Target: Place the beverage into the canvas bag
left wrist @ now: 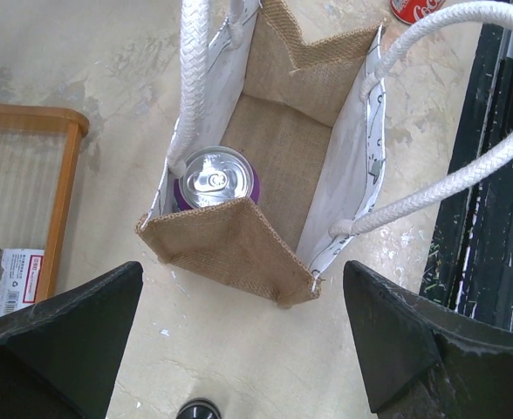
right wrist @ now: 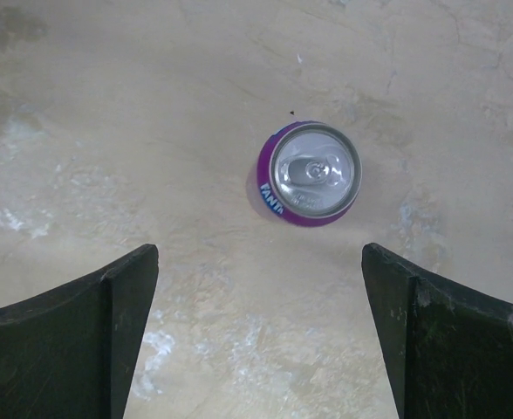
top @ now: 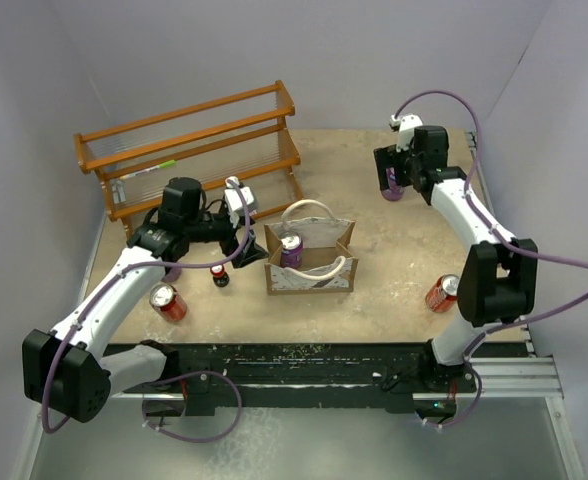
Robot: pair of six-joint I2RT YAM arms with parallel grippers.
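My right gripper will next grab the second purple can by its sides near the silver lid (top: 393, 188). The can's base stays free to stand in the bag (top: 314, 278).
The canvas bag (top: 314, 278) stands open mid-table with its white rope handles up. One purple beverage can (top: 291, 250) stands upright inside it, at the end nearest my left gripper (top: 246, 250). That gripper is open and empty just left of the bag. In the left wrist view the bag's burlap end (left wrist: 230, 244) and the can (left wrist: 215, 179) lie ahead of the left gripper (left wrist: 243, 340). At the far right, my right gripper (top: 394, 180) hovers open over a second purple Fanta can (right wrist: 311, 175) standing on the table. That can sits just beyond the right gripper (right wrist: 258, 262), not between its fingers.
A wooden rack (top: 189, 150) fills the back left. Red cans lie at the near left (top: 168, 302) and near right (top: 442, 293). A small red-capped bottle (top: 219, 277) stands below the left gripper, its dark base (left wrist: 197, 408) at the wrist view's bottom edge.
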